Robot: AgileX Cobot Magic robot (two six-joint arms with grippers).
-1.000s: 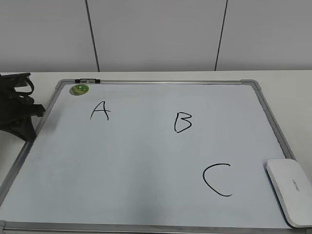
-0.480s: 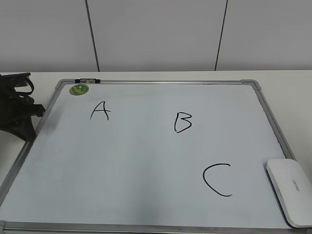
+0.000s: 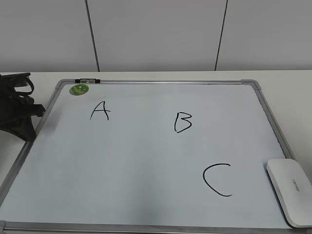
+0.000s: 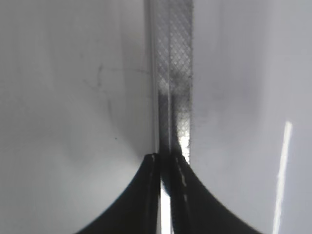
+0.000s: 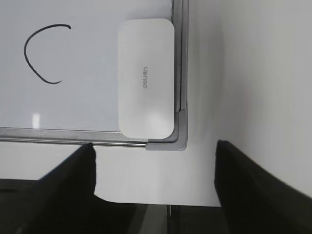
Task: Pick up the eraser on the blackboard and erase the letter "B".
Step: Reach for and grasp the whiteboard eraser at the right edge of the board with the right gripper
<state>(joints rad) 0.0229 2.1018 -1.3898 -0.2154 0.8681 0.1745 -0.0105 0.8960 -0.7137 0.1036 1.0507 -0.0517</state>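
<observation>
I should grab the eraser (image 3: 289, 190) by its long side edges with my right gripper next, so that it can wipe the letter "B" off the whiteboard.
The whiteboard (image 3: 146, 161) is a white board with a silver-grey frame, lying flat on the table. The black letter "B" (image 3: 183, 122) is near its middle, with "A" (image 3: 100, 111) to the left and "C" (image 3: 217, 179) lower right. The white eraser (image 3: 289, 190) lies at the board's lower right corner; it also shows in the right wrist view (image 5: 146, 77). My right gripper (image 5: 155, 148) is open and empty over the table's front edge. My left gripper (image 4: 166, 158) is shut and empty over the board's left frame (image 4: 173, 73); in the exterior view it sits at the left (image 3: 17, 109).
A round green magnet (image 3: 79, 89) sits at the board's top left, beside a small black and silver clip (image 3: 87, 80). The "C" also shows in the right wrist view (image 5: 41, 53). A white wall stands behind the table.
</observation>
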